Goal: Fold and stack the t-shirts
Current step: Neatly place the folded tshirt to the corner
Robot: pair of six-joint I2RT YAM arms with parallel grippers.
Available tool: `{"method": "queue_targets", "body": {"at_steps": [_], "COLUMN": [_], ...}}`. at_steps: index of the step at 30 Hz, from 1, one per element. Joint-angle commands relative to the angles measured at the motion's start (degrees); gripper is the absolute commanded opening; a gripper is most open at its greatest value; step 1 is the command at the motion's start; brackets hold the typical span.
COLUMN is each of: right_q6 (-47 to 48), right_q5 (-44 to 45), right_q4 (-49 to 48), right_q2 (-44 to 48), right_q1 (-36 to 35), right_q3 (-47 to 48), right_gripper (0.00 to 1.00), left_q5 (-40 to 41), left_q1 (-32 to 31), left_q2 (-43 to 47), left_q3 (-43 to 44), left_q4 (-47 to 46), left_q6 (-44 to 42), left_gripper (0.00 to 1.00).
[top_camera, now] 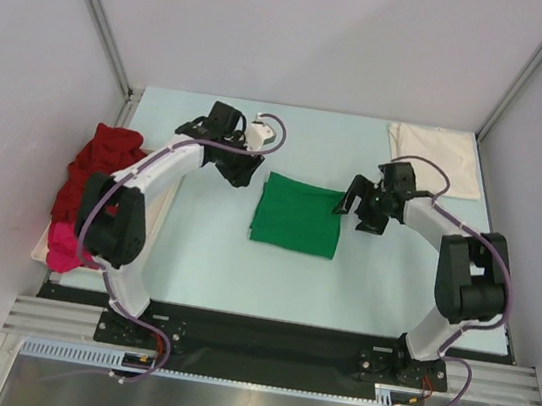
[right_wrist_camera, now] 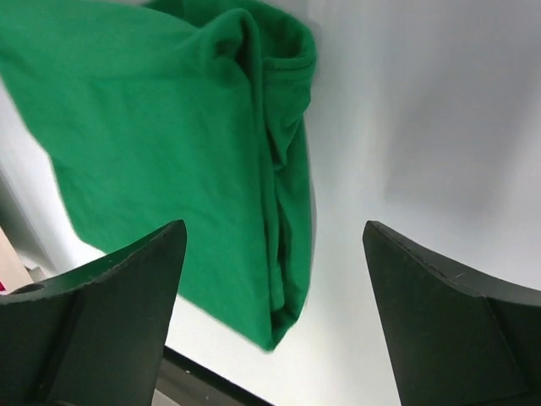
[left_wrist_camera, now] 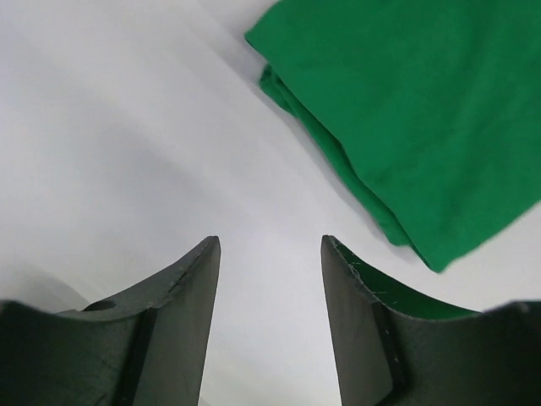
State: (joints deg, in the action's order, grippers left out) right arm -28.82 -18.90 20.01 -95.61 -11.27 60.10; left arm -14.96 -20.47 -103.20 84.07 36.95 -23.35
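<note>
I will grab the folded bright green t-shirt by its edge with my right gripper next, with all its layers pinched together. Then I can stack the t-shirt still folded.
The bright green t-shirt [top_camera: 298, 215] lies folded into a rectangle at the table's middle. It also shows in the left wrist view [left_wrist_camera: 423, 110] and the right wrist view [right_wrist_camera: 169, 144]. My left gripper [top_camera: 243, 175] [left_wrist_camera: 270, 254] is open and empty, just off the shirt's far left corner. My right gripper [top_camera: 352, 212] [right_wrist_camera: 275, 245] is open and empty at the shirt's right edge. The dark red t-shirt [top_camera: 100, 164] and the magenta pink t-shirt [top_camera: 63, 245] lie crumpled at the left. The cream-white t-shirt [top_camera: 439, 156] lies flat at the back right.
A shallow cream tray [top_camera: 39, 249] sits at the left edge under the red and pink shirts. Grey walls close in the table on the left, back and right. The arm bases stand on a black rail [top_camera: 262, 338] at the near edge.
</note>
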Motion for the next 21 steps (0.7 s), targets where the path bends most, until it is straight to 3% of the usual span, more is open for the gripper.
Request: {"method": "queue_targets", "body": {"at_steps": [1,5,6,8,9,11,13,17,21], "right_q6": [-0.1,-2.3,-3.2,-3.6,-4.1,-4.2,-4.1,2.0,12.7], "right_q5": [-4.0,-10.7,-11.6,-13.7,-14.0,-15.4,-16.3,-16.4,-14.0], "right_q4": [-6.9,-14.3,-16.3,-17.2,-17.7,-18.9,-18.9,-12.5,4.0], "right_q2": [-6.1,-10.7,-11.4,-13.1,-13.4,-13.4,-13.5,-15.5,-21.1], "right_q1": [-0.3,0.6,0.5,0.3,0.3,0.5,1.1,3.9,6.1], "right_q3": [0.3,-0.2,0.0,0.7,0.8,0.9,1.5,10.8,26.0], "right_gripper": [0.89,0.7,0.57,0.43,0.3,0.19,0.0,0.0,0.0], "left_q5": [-3.1,-3.3,-3.4,-2.9,-2.8,-2.9,-3.1,-1.3,0.5], "left_q1": [-0.2,0.1,0.3,0.8,1.0,1.4,2.0,3.1,3.9], "left_q2": [7.7,11.8,12.8,13.5,13.8,14.1,15.0,16.5,18.3], "left_q3": [-4.7,-9.3,-11.1,-12.5,-13.1,-13.4,-13.8,-14.5,-14.5], "left_q4": [-2.0,-3.3,-4.4,-5.3,-5.2,-4.8,-4.7,-4.3,-2.9], "left_q6": [0.2,-0.3,-0.5,-0.6,-0.8,-0.9,-1.1,-2.3,-3.9], "left_gripper": [0.57,0.58,0.58,0.58,0.58,0.58,0.57,0.57,0.58]}}
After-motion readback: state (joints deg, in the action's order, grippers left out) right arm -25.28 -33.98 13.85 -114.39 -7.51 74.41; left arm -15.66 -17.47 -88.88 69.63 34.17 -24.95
